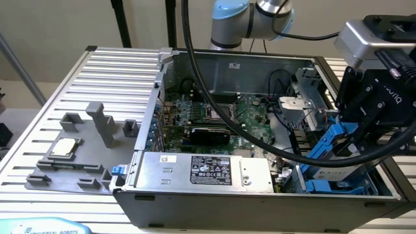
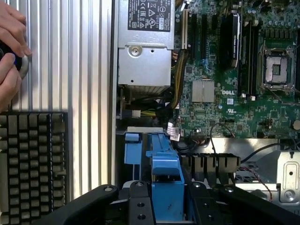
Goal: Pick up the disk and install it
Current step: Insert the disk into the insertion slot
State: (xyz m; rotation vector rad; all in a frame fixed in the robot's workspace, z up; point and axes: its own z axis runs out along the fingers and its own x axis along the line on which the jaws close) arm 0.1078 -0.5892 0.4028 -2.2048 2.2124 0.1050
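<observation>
The disk (image 1: pixel 336 171) is still too high to be seated in the drive bay and would fall, so it's too early to let go. I need to keep it in my gripper and lower it about 7 cm first, until it's in the bay.
The disk (image 1: pixel 336 171), silver-grey with a white label and clipped in a blue rail frame (image 1: pixel 325 145), is tilted on edge at the exterior view's right. It hangs over the blue drive bay (image 1: pixel 341 187) in the corner of the open computer case (image 1: pixel 260 207). My gripper (image 1: pixel 356 146) comes down onto it from above, its black fingers closed on the frame. In the wrist view the blue frame (image 2: pixel 164 173) sits between the two black fingers (image 2: pixel 140 201) of my gripper (image 2: pixel 168 204), above the bay's blue rails (image 2: pixel 132 140).
A silver power supply with a black label (image 1: pixel 208 170) lies beside the bay, and the motherboard (image 1: pixel 224 114) is behind it. Thick black cables (image 1: pixel 215 97) cross the case. A grey fixture holding a small silver chip (image 1: pixel 65 146) is on the ribbed table. A person's hand (image 2: pixel 10 47) is at the table edge.
</observation>
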